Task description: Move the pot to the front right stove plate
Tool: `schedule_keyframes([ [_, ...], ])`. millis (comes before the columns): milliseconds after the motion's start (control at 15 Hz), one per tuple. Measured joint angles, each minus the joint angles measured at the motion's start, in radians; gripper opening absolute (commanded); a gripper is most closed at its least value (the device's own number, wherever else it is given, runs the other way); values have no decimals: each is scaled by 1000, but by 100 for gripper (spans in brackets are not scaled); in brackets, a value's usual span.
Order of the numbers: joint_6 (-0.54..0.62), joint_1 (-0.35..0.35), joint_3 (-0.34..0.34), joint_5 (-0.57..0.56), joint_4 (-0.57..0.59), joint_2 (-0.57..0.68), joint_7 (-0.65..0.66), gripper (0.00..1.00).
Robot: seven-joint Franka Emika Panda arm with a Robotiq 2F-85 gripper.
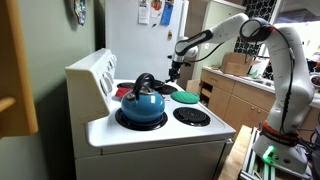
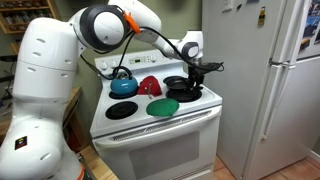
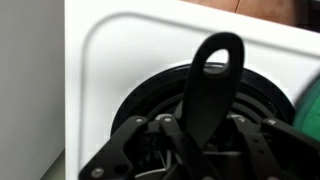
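Observation:
I will keep holding the dark pan with my gripper, as the plate's black rings show under the pan's handle. I should move the pan about 7 cm to the right first, so that its base covers the stove plate, and only then let go.
The green pot holder is a flat, roundish thing that lies on the stovetop between the two front plates; it also shows in an exterior view and at the right edge of the wrist view. My gripper hangs over the front right plate, beside the pot holder, not touching it. In the wrist view the fingers are closed around the black handle of the dark pan. In an exterior view the gripper is low over the far side of the stove.
A blue kettle with a black handle stands on the back left plate, near the control panel. A red item lies at the stove's middle. The front left plate is bare. A fridge stands beside the stove.

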Motion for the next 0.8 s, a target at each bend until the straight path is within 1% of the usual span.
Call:
schedule_keyframes([
  [200, -1, -5, -13, -2, 1, -1, -49, 6],
  [533, -4, -24, -17, 2, 4, 1, -134, 6],
  [800, -33, -37, -18, 4, 21, 11, -211, 6],
])
